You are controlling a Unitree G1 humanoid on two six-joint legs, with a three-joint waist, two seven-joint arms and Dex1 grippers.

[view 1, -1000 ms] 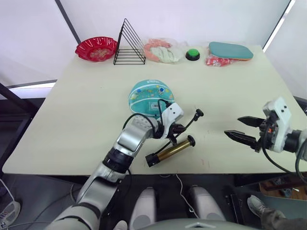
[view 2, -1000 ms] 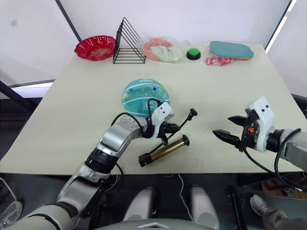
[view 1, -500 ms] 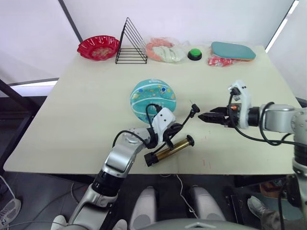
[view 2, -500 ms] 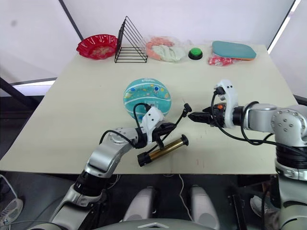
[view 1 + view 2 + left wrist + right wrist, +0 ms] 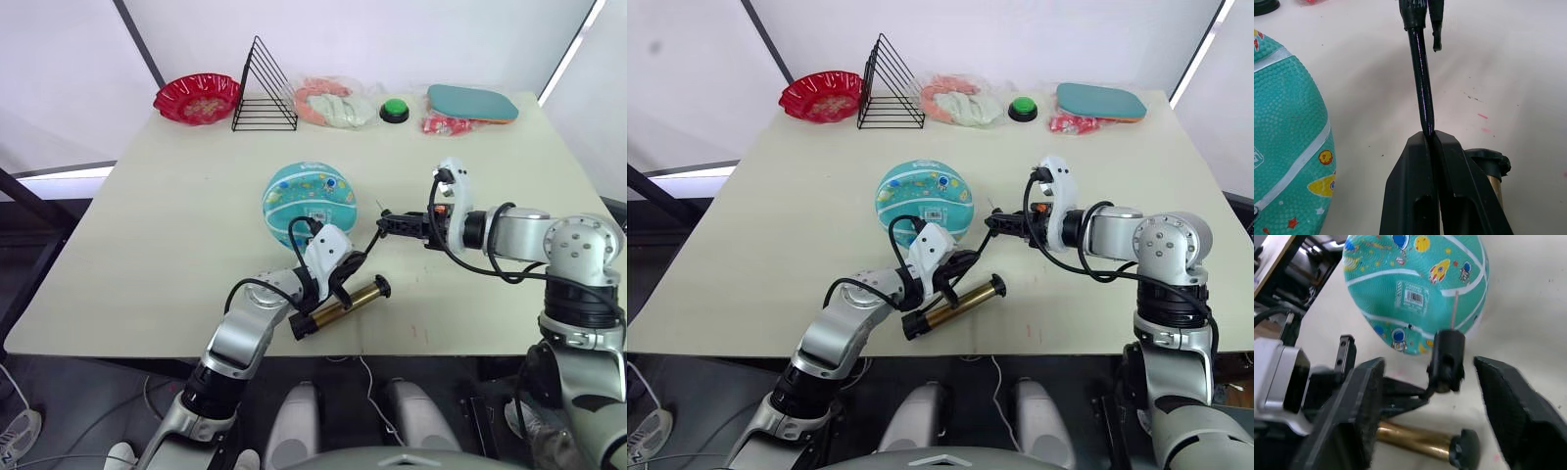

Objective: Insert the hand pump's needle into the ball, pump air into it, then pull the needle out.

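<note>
I need to grab the black end fitting [image 5: 1447, 360] with my right gripper next, so the hose's needle [image 5: 1455, 309] stays free to go into the ball.
The teal ball [image 5: 311, 201] rests mid-table, its white barcode sticker [image 5: 1414, 295] turned toward my right gripper. The hand pump's amber barrel [image 5: 338, 305] lies in front of the ball near the table's front edge. My left gripper [image 5: 1430, 136] is shut on the thin black hose [image 5: 1421, 83] just above the barrel. The hose rises to a black end fitting [image 5: 1447, 360] with the needle [image 5: 1455, 308] pointing at the ball, a short gap away. My right gripper [image 5: 1430, 363] is open, with one finger on each side of that fitting and neither touching it.
Along the far edge stand a red bowl [image 5: 196, 98], a black wire rack [image 5: 263, 90], a bag of pink and white items [image 5: 328, 103], a green button [image 5: 393, 111], a teal pad [image 5: 470, 103] and a red packet [image 5: 446, 125].
My right arm has swung in from the table's right side until its open fingers straddle the hose end. My left gripper kept hold of the hose and drew slightly toward me.
</note>
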